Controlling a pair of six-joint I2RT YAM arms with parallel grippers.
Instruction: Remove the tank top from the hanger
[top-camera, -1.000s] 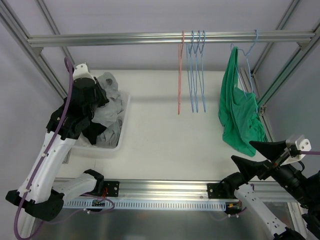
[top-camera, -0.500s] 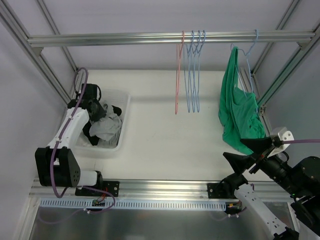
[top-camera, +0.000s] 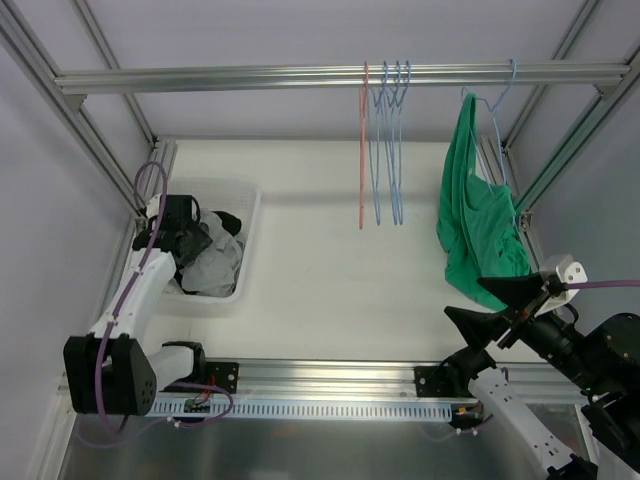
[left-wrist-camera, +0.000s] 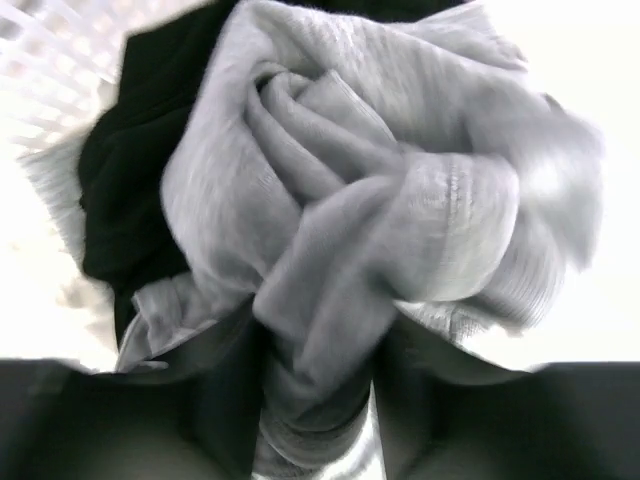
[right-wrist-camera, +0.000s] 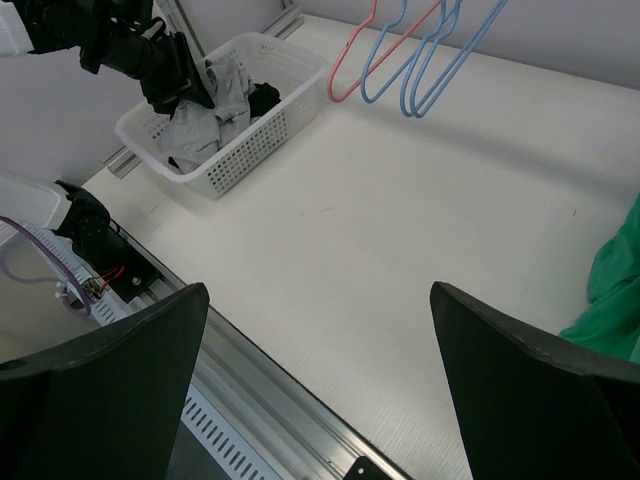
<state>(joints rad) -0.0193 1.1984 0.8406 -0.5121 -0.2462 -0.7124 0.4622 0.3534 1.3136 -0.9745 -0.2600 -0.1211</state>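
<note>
My right gripper grabs the light blue hanger (top-camera: 503, 90) by its bare side arm (top-camera: 499, 146) next, since the hook and the tank top stay free for removal.
The green tank top (top-camera: 472, 215) hangs on a light blue hanger (top-camera: 503, 90) from the rail at the right; its hem shows at the right edge of the right wrist view (right-wrist-camera: 615, 300). My right gripper (top-camera: 482, 298) is open and empty just below and in front of the hem, and it also shows in the right wrist view (right-wrist-camera: 318, 300). My left gripper (top-camera: 195, 238) is down in the white basket (top-camera: 247, 240), opening to let go of a grey garment (left-wrist-camera: 350, 200) bunched between its fingers.
A pink hanger (top-camera: 362, 150) and several bare blue hangers (top-camera: 390, 150) hang mid-rail. The basket (right-wrist-camera: 290, 95) holds grey and black clothes (top-camera: 215, 265). Aluminium frame posts (top-camera: 560, 140) stand close to the right of the tank top.
My left arm has come down from above the basket into it and is letting go of the grey garment. My right gripper has shifted slightly left, closer under the tank top's hem.
</note>
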